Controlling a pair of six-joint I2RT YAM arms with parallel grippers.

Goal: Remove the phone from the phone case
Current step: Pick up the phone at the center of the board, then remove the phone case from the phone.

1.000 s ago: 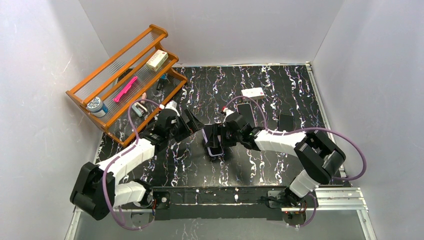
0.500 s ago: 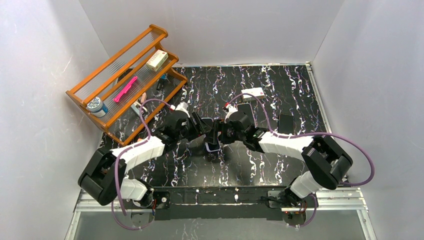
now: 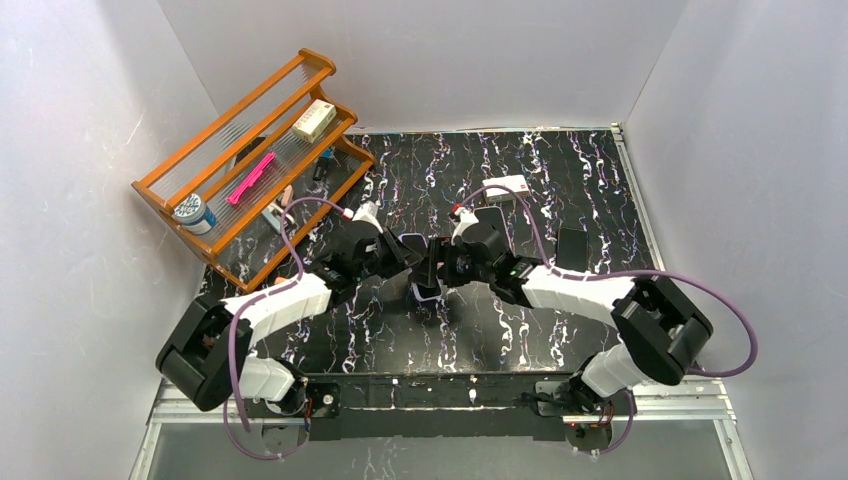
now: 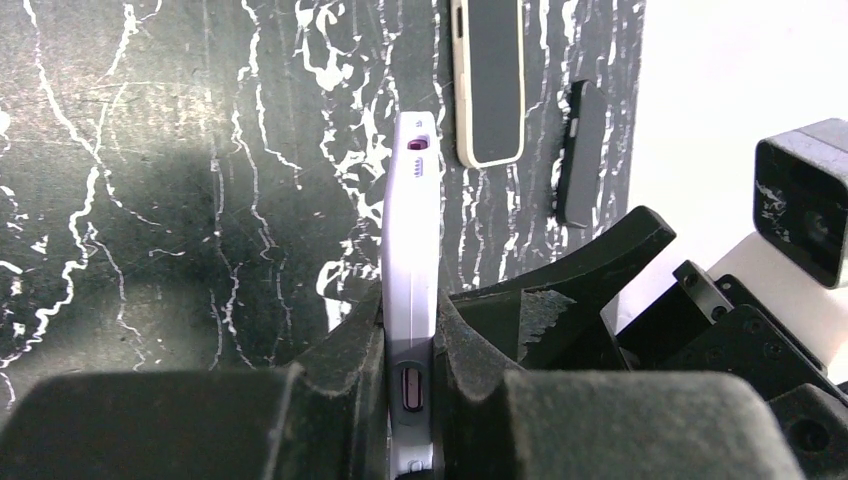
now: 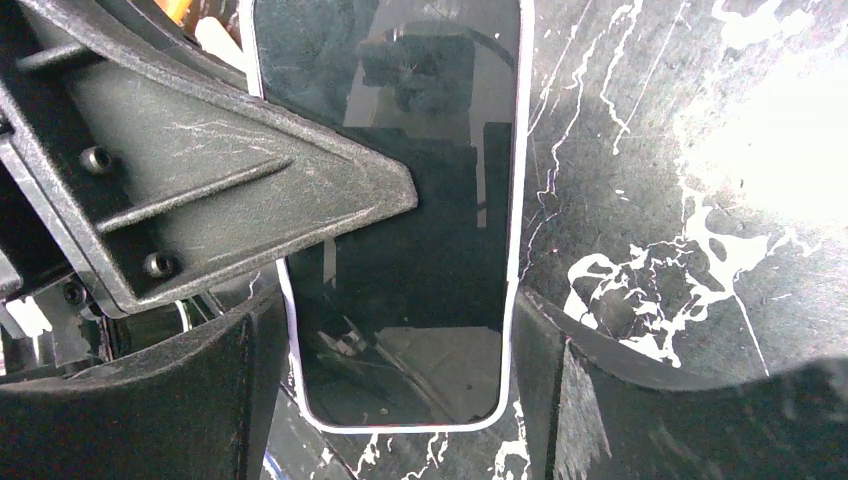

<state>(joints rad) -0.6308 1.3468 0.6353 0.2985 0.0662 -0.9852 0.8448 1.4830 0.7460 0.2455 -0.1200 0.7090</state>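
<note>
The cased phone would come along if the left gripper lifted now, because the gripper's fingers are shut on the screen side and the back of the cased phone.
The phone (image 3: 424, 287) sits in a pale lilac phone case and is held off the table between the two arms. My right gripper (image 5: 396, 372) is opening across its width, a finger at each long edge, with the dark screen (image 5: 420, 200) facing the camera. My left gripper (image 4: 410, 335) is shut on the phone case (image 4: 411, 230) edge-on, one pad on the screen face and one on the back, beside a side button. In the top view the left gripper (image 3: 406, 262) and the right gripper (image 3: 436, 272) meet at the phone.
Another phone (image 4: 490, 80) in a cream case and a black one (image 4: 578, 150) lie flat on the marbled table beyond. A white box (image 3: 505, 186) lies further back. A wooden rack (image 3: 250, 160) holding small items stands at the back left.
My left arm has swung right to the phone, and its gripper has gone from wide open to shut on it. The right gripper has begun to let go and has risen slightly.
</note>
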